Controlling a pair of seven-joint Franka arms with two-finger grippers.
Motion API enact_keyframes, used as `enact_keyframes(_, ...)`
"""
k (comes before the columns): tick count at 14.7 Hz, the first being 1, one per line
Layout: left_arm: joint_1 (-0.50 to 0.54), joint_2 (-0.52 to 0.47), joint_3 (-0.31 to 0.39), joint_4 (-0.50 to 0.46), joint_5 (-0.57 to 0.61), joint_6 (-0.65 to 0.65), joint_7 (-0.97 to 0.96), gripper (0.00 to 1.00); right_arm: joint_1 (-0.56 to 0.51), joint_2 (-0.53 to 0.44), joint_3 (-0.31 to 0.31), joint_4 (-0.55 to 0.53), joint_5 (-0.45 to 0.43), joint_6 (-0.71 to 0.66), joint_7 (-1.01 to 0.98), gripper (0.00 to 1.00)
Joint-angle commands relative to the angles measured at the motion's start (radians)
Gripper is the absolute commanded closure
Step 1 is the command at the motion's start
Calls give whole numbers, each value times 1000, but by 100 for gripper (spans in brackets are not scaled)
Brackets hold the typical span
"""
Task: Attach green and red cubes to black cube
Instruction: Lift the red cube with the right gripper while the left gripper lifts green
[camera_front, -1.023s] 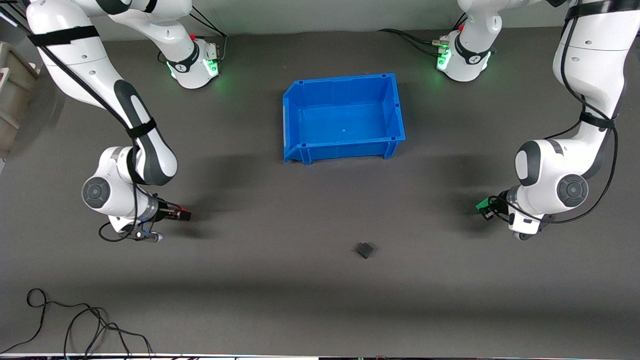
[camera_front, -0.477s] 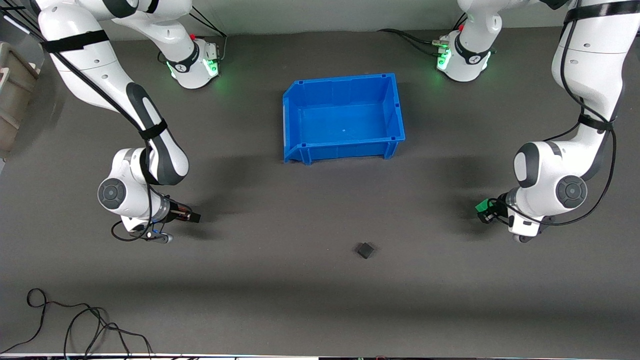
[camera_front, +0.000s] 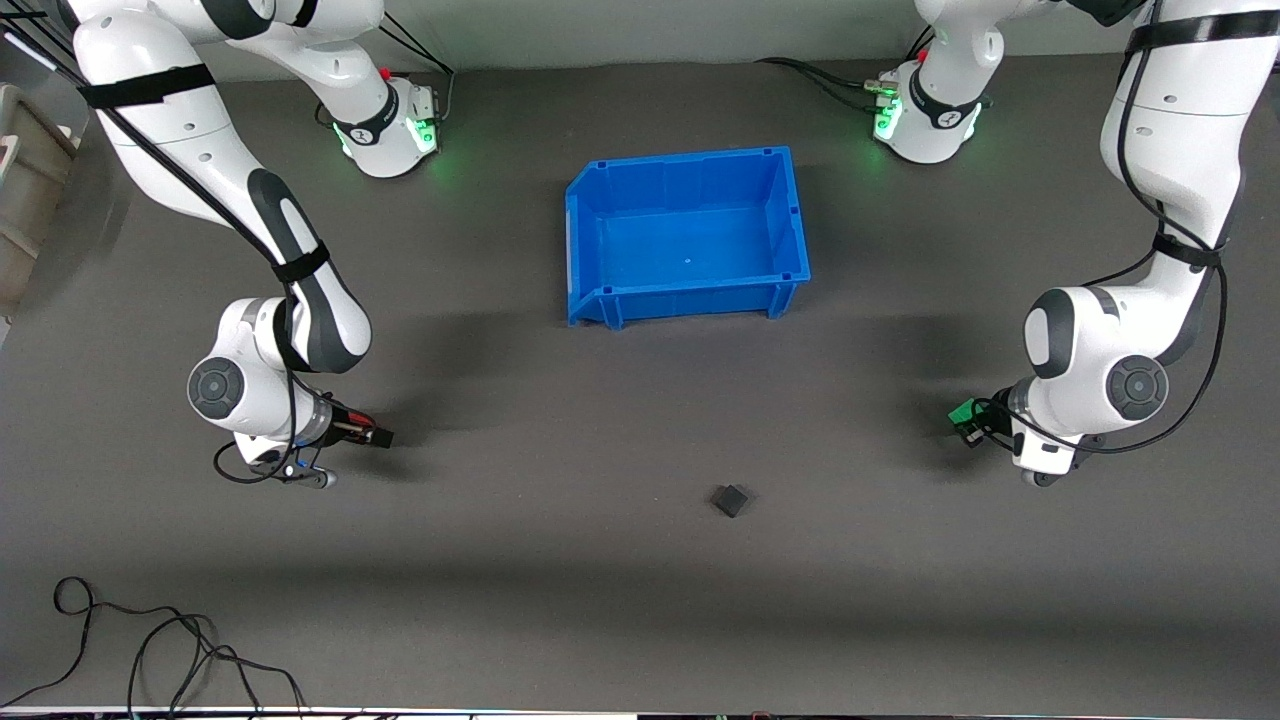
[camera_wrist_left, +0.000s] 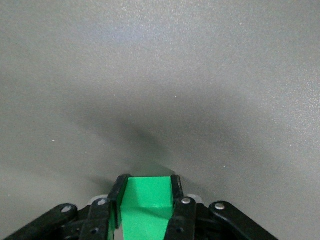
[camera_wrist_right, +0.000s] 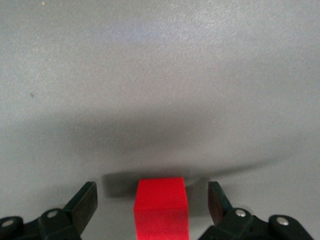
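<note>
The red cube has my fingertips on either side of it in the right wrist view, so my right gripper needs to close. Closing now would catch the cube.
The black cube lies alone on the grey mat, nearer to the front camera than the blue bin. My left gripper is shut on the green cube, low over the mat at the left arm's end. In the left wrist view the green cube fills the gap of the left gripper. My right gripper is low at the right arm's end. In the right wrist view the right gripper is open, with the red cube between its fingers, touching neither.
An empty blue bin stands in the middle of the table, farther from the front camera than the black cube. Loose black cables lie at the front corner at the right arm's end.
The right arm shifted slightly toward the table's middle, then eased back a little. The left arm shifted slightly toward the middle with the green cube. The black cube has not moved.
</note>
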Motion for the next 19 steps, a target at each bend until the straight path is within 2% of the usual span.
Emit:
enact_keyframes(1, -27, 1, 9, 23, 13, -12, -24, 87, 1, 28, -4, 14, 0, 27, -7, 2)
enact_keyframes(2, -27, -8, 7, 39, -1, -25, -62, 96, 1, 28, -4, 14, 0, 27, -7, 2)
enact_keyframes(3, -30, -20, 4, 66, -10, -58, -161, 100, 1, 28, -4, 14, 0, 27, -7, 3)
enact_keyframes(5, -53, -8, -35, 181, -18, -186, -380, 100, 1, 28, -4, 14, 0, 27, -7, 21)
enact_keyframes(7, -105, 47, -39, 299, -18, -254, -563, 100, 1, 28, -4, 14, 0, 27, -7, 39)
enact_keyframes(8, -123, 76, -39, 347, -20, -257, -629, 100, 1, 28, -4, 14, 0, 27, -7, 46)
enact_keyframes(10, -154, 119, -39, 422, -20, -254, -804, 100, 1, 28, -4, 14, 0, 27, -7, 51)
enact_keyframes(11, -163, 133, -39, 456, -20, -253, -874, 100, 1, 28, -4, 14, 0, 27, -7, 60)
enact_keyframes(12, -175, 140, -39, 471, -20, -253, -928, 100, 1, 28, -5, 14, 2, 27, -6, 76)
enact_keyframes(13, -185, 147, -39, 479, -20, -245, -982, 100, 1, 25, -5, 16, 8, 25, 5, 100)
enact_keyframes(17, -246, 203, -39, 542, -23, -239, -1163, 100, -3, 10, -10, 23, 17, 13, 103, 100)
enact_keyframes(19, -278, 225, -39, 574, -23, -239, -1257, 100, 7, -1, -4, 49, 48, -25, 221, 100)
